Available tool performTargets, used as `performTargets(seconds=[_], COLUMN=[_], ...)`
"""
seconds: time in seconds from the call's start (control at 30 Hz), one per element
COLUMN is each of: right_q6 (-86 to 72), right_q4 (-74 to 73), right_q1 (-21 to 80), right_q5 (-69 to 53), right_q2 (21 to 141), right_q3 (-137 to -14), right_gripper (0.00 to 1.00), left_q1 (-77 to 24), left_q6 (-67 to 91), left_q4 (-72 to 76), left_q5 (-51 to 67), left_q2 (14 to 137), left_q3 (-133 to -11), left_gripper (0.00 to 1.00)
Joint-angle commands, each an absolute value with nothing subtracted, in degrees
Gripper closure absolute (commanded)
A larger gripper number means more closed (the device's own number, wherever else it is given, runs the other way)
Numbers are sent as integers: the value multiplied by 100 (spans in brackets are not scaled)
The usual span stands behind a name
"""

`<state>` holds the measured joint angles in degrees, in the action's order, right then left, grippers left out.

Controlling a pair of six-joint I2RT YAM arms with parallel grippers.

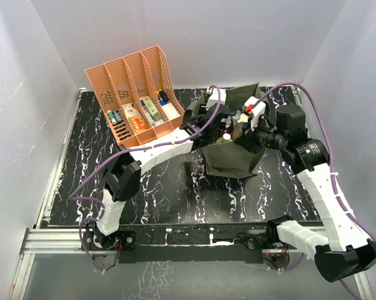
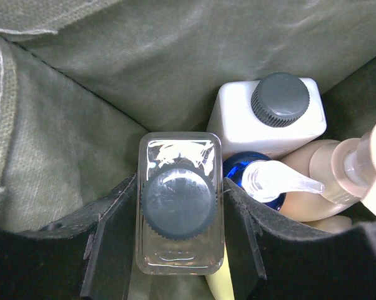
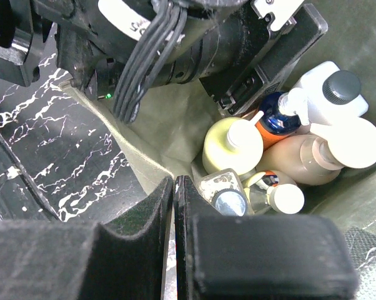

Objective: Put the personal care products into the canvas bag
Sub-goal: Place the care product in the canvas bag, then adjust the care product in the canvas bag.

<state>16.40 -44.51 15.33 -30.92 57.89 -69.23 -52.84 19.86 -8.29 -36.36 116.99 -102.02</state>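
Observation:
My left gripper opens now, since the clear square bottle stands upright inside the bag (image 1: 232, 161), in the bag's free corner beside the white bottle.
The olive canvas bag (image 1: 232, 161) stands open at centre right. My left gripper (image 2: 180, 212) reaches down into it, and its pads press both sides of a clear square bottle with a dark cap (image 2: 180, 203). Beside that stand the white bottle (image 2: 269, 119), the orange-and-blue pump (image 2: 272, 181) and the tan pump (image 2: 338, 175). My right gripper (image 3: 174, 187) is shut on the bag's rim fabric (image 3: 144, 131). Its view also shows the yellow white-capped bottle (image 3: 232, 147), another clear dark-capped bottle (image 3: 225, 197) and the small clear round one (image 3: 282, 197) inside.
The salmon slotted rack (image 1: 135, 94) with small boxes and tubes stands at the back left. The left arm's wrist and cables (image 3: 175, 44) hang over the bag mouth. White walls enclose the black marbled table (image 1: 163, 194).

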Motion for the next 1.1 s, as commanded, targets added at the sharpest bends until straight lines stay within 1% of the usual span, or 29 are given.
performTargets(seconds=[0.0,0.23,0.37,0.47,0.67,0.83,0.9,1.07], right_q6=[1661,1609,1600,1591,1619,1623,1574,1406], right_q4=[-4148,-4119,-4079,-4065,-4002,-3962,-3882,-3622], right_q1=[1538,1537,1537,1530,1535,1527,1537,1537], right_q5=[-2927,-2914,-2903,-2911,-2936,-2948,-2961,-2902], right_q2=[5748,5788,5817,5835,5841,5866,5856,5819], right_q3=[-7095,-7043,-7006,-6974,-6878,-6925,-6947,-7003], right_gripper=[92,92,92,92,92,92,92,92], left_q1=[-5201,-5148,-5118,-5105,-5089,-5081,-5066,-5033], left_q6=[2102,1637,1300,1006,657,323,165,-110], left_q4=[-924,-601,-366,-159,11,156,243,470], left_q5=[-3494,-3358,-3230,-3105,-2986,-2843,-2627,-1904], left_q2=[11460,11436,11426,11395,11349,11229,11119,10676], left_q3=[-10558,-10629,-10700,-10733,-10789,-10868,-10898,-10796], left_gripper=[60,48,39,35,33,28,25,24])
